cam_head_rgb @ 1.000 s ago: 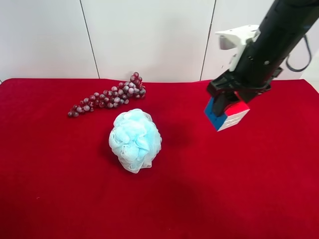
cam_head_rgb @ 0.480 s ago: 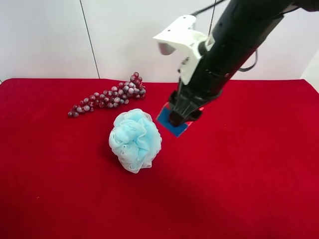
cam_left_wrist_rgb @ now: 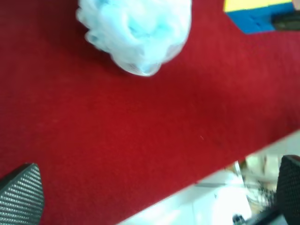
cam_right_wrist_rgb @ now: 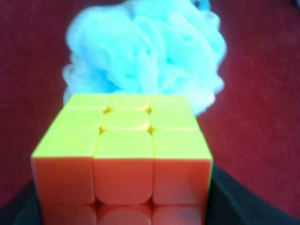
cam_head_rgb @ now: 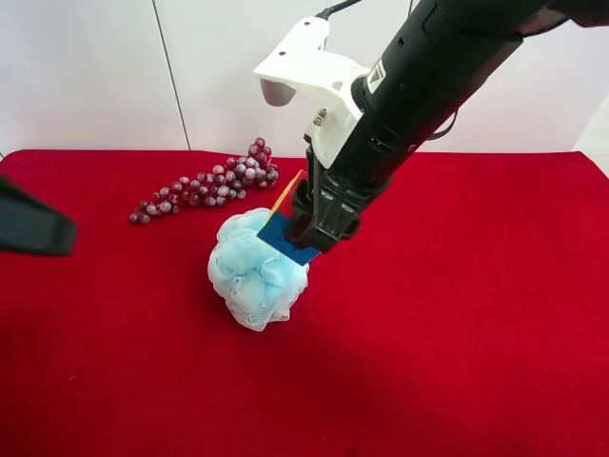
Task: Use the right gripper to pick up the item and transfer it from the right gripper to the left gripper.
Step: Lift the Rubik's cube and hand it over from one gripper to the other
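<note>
My left gripper grabs the puzzle cube [cam_right_wrist_rgb: 124,154] by its yellow side [cam_right_wrist_rgb: 125,125] next, to take it over from my right gripper.
My right gripper [cam_head_rgb: 312,227], on the thick black arm with the white wrist bracket, is shut on the puzzle cube [cam_head_rgb: 283,238] and holds it in the air just over the top right of the bath puff. The cube shows a blue face and a yellow-orange edge there. In the right wrist view the cube [cam_right_wrist_rgb: 124,154] fills the foreground, yellow and orange, with dark fingers [cam_right_wrist_rgb: 248,206] at its sides. My left gripper [cam_left_wrist_rgb: 154,192] is open and empty, high over the cloth near the table's edge. The cube [cam_left_wrist_rgb: 255,16] is far from it. A black part of the left arm [cam_head_rgb: 33,228] enters at the edge.
A light-blue mesh bath puff [cam_head_rgb: 255,271] lies mid-table on the red cloth [cam_head_rgb: 457,362], also in the wrist views [cam_right_wrist_rgb: 145,51] [cam_left_wrist_rgb: 136,30]. A bunch of dark red grapes [cam_head_rgb: 209,186] lies behind it near the white wall.
The right arm has carried the cube from the view's right side to the left, to just above the puff. A black part of the left arm has come into view.
</note>
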